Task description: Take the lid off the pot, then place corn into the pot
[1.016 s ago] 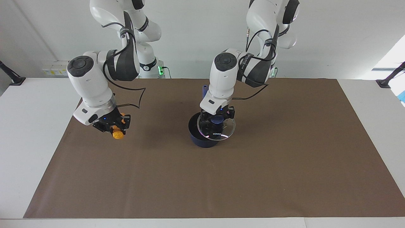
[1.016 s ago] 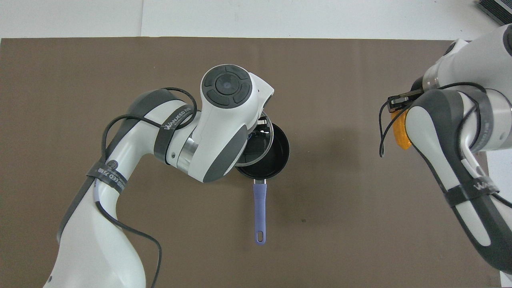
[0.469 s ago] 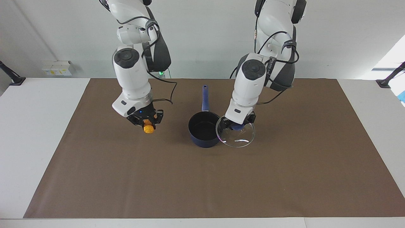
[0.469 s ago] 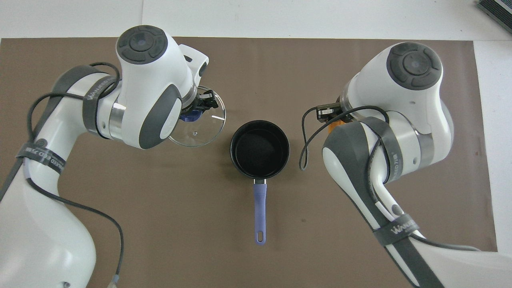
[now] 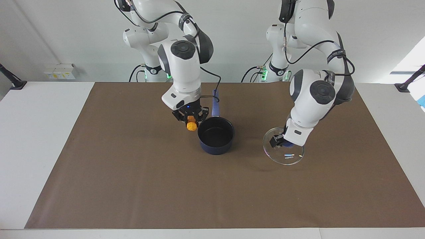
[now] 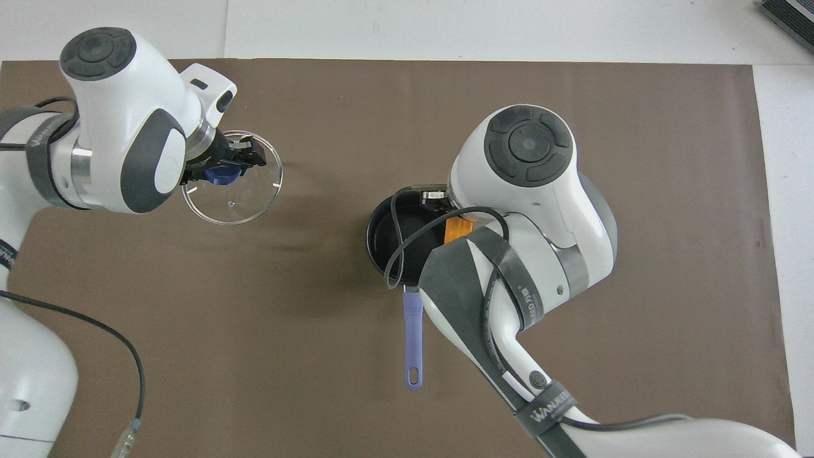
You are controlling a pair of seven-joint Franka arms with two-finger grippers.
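The corn hangs across the pot's rim in the overhead view, so my right gripper should stay closed on it until it is inside the pot. I should move it about 6 cm across, over the pot's middle, and lower it about 12 cm before letting go.
The dark blue pot (image 5: 215,136) stands uncovered in the middle of the brown mat, its black inside bare (image 6: 399,245) and its long blue handle (image 6: 413,337) pointing toward the robots. My right gripper (image 5: 191,122) is shut on the yellow-orange corn (image 5: 191,126), which is held level, lengthwise toward the robots, just over the pot's rim on the side toward the right arm's end; the corn also shows in the overhead view (image 6: 455,229). My left gripper (image 5: 281,142) is shut on the blue knob (image 6: 219,175) of the glass lid (image 5: 288,155). It holds the lid low over the mat, toward the left arm's end.
The brown mat (image 5: 132,186) covers most of the white table (image 5: 30,139). Small white boxes (image 5: 59,71) sit by the wall at the right arm's end. Black clamp stands (image 5: 13,81) are at both table ends.
My left gripper has carried the lid away from the pot, toward the left arm's end, and lowered it. My right gripper has brought the corn across to the pot's rim.
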